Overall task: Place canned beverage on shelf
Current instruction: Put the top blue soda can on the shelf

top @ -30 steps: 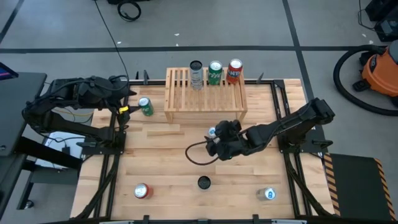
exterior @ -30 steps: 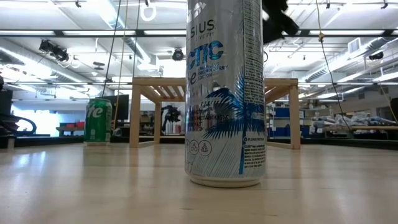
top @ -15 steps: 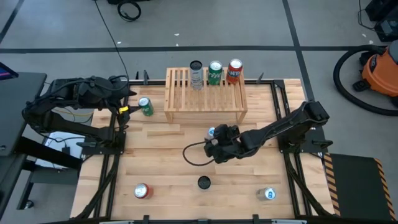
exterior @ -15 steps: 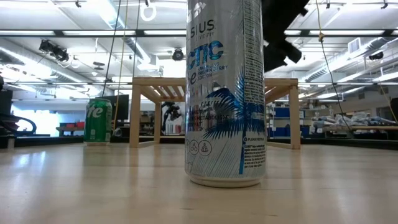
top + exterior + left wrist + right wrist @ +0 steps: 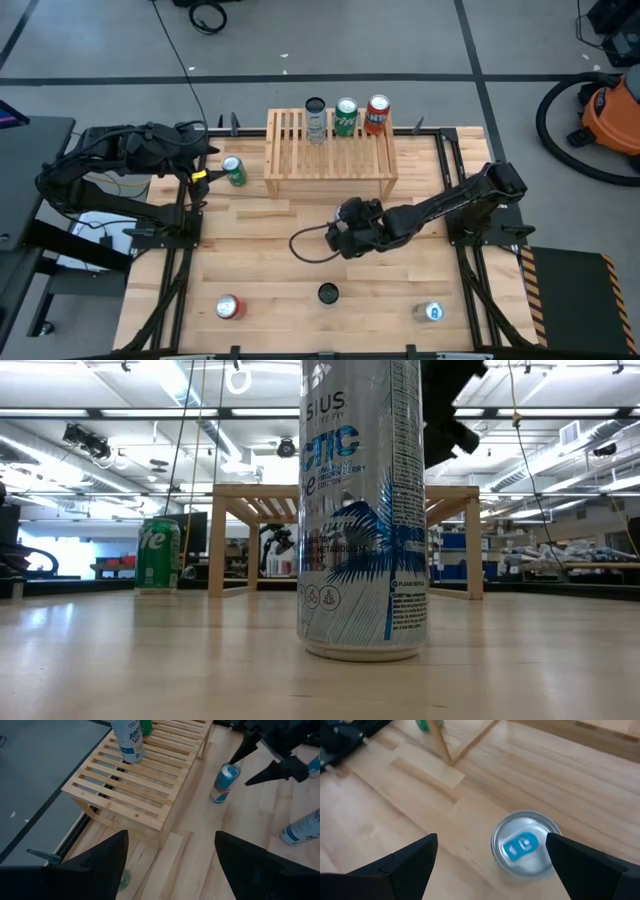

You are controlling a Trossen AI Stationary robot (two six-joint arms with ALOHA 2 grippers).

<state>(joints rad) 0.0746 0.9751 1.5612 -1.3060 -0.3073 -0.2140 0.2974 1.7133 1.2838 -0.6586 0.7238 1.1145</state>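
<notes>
My fingers are above the can's silver top (image 5: 525, 844) and would miss the can if I closed now, so my right gripper needs to go lower before it closes on the can.
A blue-and-silver can (image 5: 222, 784) stands upright on the wood table, just in front of the shelf (image 5: 330, 155). My right gripper (image 5: 491, 840) hovers open over it. Its two fingers flank the can's silver top (image 5: 525, 847), and I see no touch. From the left wrist view the right gripper (image 5: 239, 774) stands close beside the can's rim. Three cans stand on the shelf's far edge: silver (image 5: 315, 120), green (image 5: 346, 117) and red (image 5: 377, 114). My left gripper (image 5: 170, 865) waits open at the table's far left.
A green can (image 5: 233, 171) stands left of the shelf. Near the front edge are a red can (image 5: 228, 307), a dark-topped can (image 5: 328, 293) and a blue-tabbed can (image 5: 432, 312). A tall silver can (image 5: 365, 510) fills the low view. A cable loop (image 5: 300, 245) lies beside my right gripper.
My right gripper has sunk and gone a little toward the table's left, closing in over the blue-and-silver can. It has stayed open. The can has not moved.
</notes>
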